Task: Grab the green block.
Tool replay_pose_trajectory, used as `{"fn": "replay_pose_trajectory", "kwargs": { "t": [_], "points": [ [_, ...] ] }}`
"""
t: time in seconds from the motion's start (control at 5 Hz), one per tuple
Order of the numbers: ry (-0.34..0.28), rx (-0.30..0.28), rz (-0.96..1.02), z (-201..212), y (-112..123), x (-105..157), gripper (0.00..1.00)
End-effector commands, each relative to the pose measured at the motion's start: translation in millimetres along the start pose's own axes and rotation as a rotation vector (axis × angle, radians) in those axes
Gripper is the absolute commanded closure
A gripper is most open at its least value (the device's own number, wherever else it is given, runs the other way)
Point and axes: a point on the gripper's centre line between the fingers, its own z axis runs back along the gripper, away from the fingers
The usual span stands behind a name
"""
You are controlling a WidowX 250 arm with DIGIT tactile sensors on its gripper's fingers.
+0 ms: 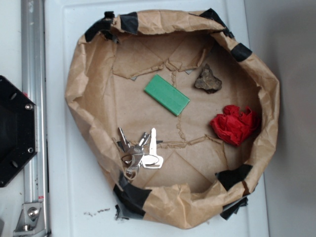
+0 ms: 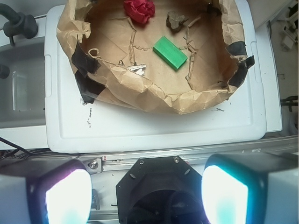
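My gripper grabs the long sides of the slab next, to grab the green block [image 1: 167, 95].
The green block [image 1: 167, 95] [image 2: 170, 52] is a flat bright green slab lying on the floor of a brown paper basin [image 1: 89, 84] [image 2: 154, 98], near its middle. In the wrist view my gripper [image 2: 147, 193] stands open, its two glowing pads [image 2: 67, 196] far apart at the bottom edge. It hangs well short of the basin, above the black robot base [image 2: 161, 186], with nothing between its fingers. The exterior view does not show the gripper.
Inside the basin lie a bunch of keys [image 1: 139, 154] [image 2: 135, 69], a crumpled red paper [image 1: 234, 123] [image 2: 139, 10] and a brown rock [image 1: 208, 80] [image 2: 175, 19]. The basin sits on a white lid [image 1: 64, 168] [image 2: 140, 128]. A metal rail [image 1: 33, 98] and black base [image 1: 15, 131] flank it.
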Motion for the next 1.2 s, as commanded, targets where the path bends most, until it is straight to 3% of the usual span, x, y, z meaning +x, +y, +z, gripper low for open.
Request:
{"fn": "replay_pose_trajectory", "kwargs": {
  "t": [0.0,0.2,0.4,0.6,1.0],
  "points": [
    [0.000,0.000,0.000,0.0,0.0,0.0,0.00],
    [-0.005,0.079,-0.154,-10.5,24.9,42.1,0.00],
    [-0.066,0.064,-0.241,-25.3,31.4,76.6,0.00],
    [-0.086,0.105,-0.306,-60.8,44.1,102.5,0.00],
    [-0.066,0.024,-0.435,-136.6,52.5,124.6,0.00]
  ]
}}
